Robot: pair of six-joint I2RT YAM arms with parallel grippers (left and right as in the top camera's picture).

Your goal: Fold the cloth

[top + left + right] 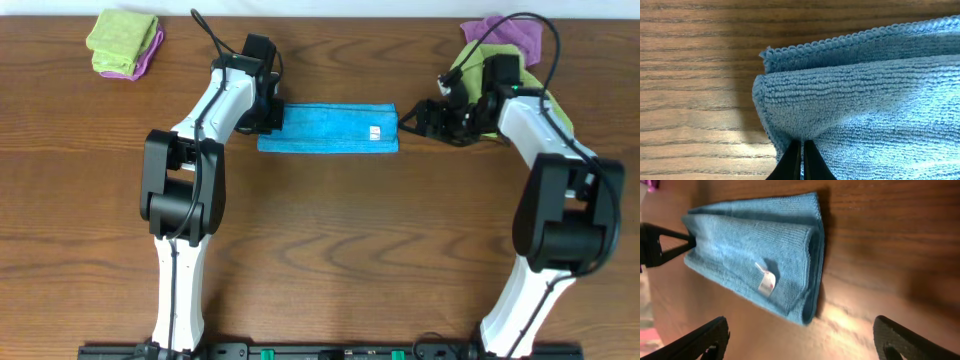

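I will next grab the cloth's tag end (pixel 394 131) with my right gripper, to fold the blue cloth (pixel 330 127) over toward the end of the cloth that my left gripper holds.
The bright blue cloth (pixel 330 127) lies folded into a long narrow strip on the wooden table, its white tag (pixel 376 132) near the right end. My left gripper (pixel 272 115) is shut on the cloth's left end; in the left wrist view the closed fingertips (pixel 802 150) pinch the folded layers (pixel 865 100). My right gripper (pixel 410 122) is open and empty just off the cloth's right end. In the right wrist view its fingers (pixel 800 335) spread wide in front of the cloth (pixel 755 265) and tag (pixel 766 282).
A lime-green cloth (pixel 122 40) lies on a purple cloth (pixel 148 55) at the back left. Another purple cloth (pixel 510 30) and lime-green cloth (pixel 555 105) lie at the back right, partly under my right arm.
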